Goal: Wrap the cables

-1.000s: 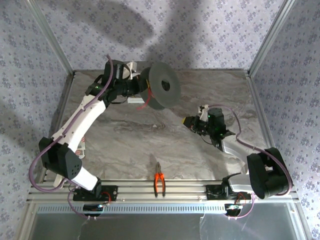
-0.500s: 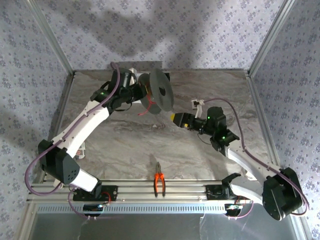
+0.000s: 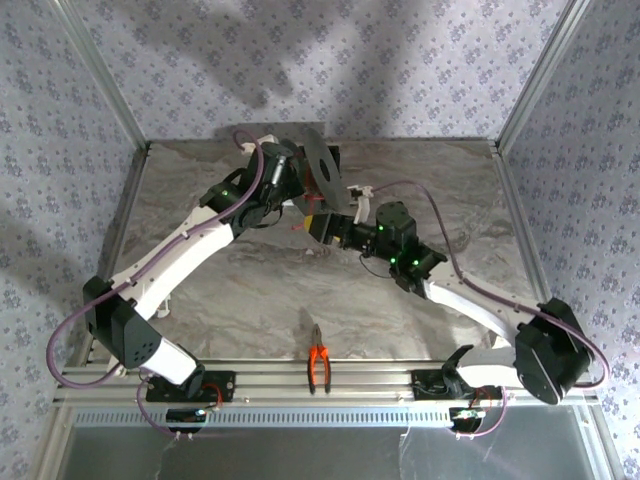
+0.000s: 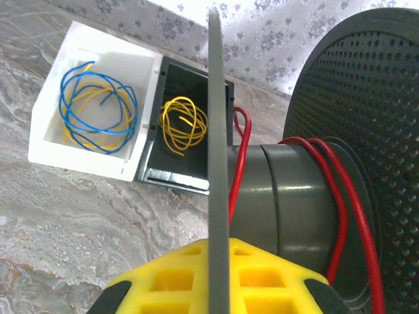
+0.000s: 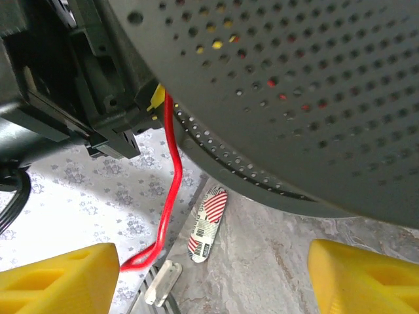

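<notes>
I should next grab the red cable with my right gripper near its loose end (image 5: 149, 254). This leaves length free to wrap round the grey middle of the spool.
The black spool (image 3: 324, 170) is held off the table, edge-on in the top view. My left gripper (image 4: 219, 254) is shut on the thin rim of one spool flange (image 4: 218, 118). The red cable (image 4: 332, 196) makes a few turns round the grey hub (image 4: 294, 196). In the right wrist view a loose length of red cable (image 5: 171, 170) hangs from under the perforated flange (image 5: 294, 85) and ends beside one yellow finger (image 5: 62, 281). My right gripper (image 5: 209, 281) stands open just below the spool, at the cable's end with nothing gripped. It sits beside the spool (image 3: 323, 228).
A white box (image 4: 91, 111) of blue and yellow wire and a black box (image 4: 183, 121) with a yellow coil stand at the back. Orange-handled pliers (image 3: 318, 362) lie at the near rail. A striped label (image 5: 206, 222) lies on the table near its left edge.
The left arm has turned the spool edge-on. The right gripper has opened and reached left, up to the spool.
</notes>
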Motion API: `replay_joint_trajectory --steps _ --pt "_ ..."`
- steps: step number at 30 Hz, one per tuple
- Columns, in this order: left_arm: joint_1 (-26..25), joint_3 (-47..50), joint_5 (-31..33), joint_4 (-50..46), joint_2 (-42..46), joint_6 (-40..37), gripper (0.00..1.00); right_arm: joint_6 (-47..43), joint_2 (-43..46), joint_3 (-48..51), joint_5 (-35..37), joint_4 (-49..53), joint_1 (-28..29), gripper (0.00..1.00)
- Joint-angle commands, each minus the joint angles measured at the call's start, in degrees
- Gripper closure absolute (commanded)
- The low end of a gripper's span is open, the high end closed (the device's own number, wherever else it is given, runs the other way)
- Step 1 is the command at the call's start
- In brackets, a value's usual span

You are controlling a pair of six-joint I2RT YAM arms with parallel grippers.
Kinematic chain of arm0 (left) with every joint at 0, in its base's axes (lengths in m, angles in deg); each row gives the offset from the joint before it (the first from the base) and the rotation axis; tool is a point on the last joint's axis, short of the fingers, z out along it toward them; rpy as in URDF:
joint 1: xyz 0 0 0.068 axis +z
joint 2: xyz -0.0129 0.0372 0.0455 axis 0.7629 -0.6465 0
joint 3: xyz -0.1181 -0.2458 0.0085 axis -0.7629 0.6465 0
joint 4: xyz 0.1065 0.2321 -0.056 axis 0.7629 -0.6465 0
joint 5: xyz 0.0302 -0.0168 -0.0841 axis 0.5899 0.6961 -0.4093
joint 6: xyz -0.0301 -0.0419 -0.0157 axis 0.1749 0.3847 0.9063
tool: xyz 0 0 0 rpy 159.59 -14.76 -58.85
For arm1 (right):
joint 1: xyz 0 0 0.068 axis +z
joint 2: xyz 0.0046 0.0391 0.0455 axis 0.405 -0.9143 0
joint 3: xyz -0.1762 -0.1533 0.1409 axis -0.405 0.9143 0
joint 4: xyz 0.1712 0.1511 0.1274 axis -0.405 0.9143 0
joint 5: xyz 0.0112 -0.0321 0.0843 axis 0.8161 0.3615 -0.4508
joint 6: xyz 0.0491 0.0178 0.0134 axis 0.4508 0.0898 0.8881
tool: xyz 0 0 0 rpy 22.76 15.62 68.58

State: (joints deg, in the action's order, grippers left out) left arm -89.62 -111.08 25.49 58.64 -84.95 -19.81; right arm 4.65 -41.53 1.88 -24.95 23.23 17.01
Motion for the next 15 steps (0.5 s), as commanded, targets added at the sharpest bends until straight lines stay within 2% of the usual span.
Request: replay_joint_trajectory --steps 1,10,12,15 --pt "-0.7 -3.1 4.5 2.9 -0.5 1.3 1.00 -0.1 -1.4 -3.0 3.4 -1.2 1.5 0.25" --pt "-2.1 -3.4 7.3 2.9 -1.4 1.4 1.00 -1.6 -5.1 -8.2 7.9 4.1 3.3 0.36" --pt "-2.2 -3.5 7.3 3.0 -1.4 1.4 1.00 -1.5 -6.3 -9.7 8.5 6.0 3.5 0.43" --pt "-2.2 -3.6 7.4 3.2 -1.2 1.3 1.00 -1.4 -7.3 -10.4 9.1 7.1 3.7 0.60"
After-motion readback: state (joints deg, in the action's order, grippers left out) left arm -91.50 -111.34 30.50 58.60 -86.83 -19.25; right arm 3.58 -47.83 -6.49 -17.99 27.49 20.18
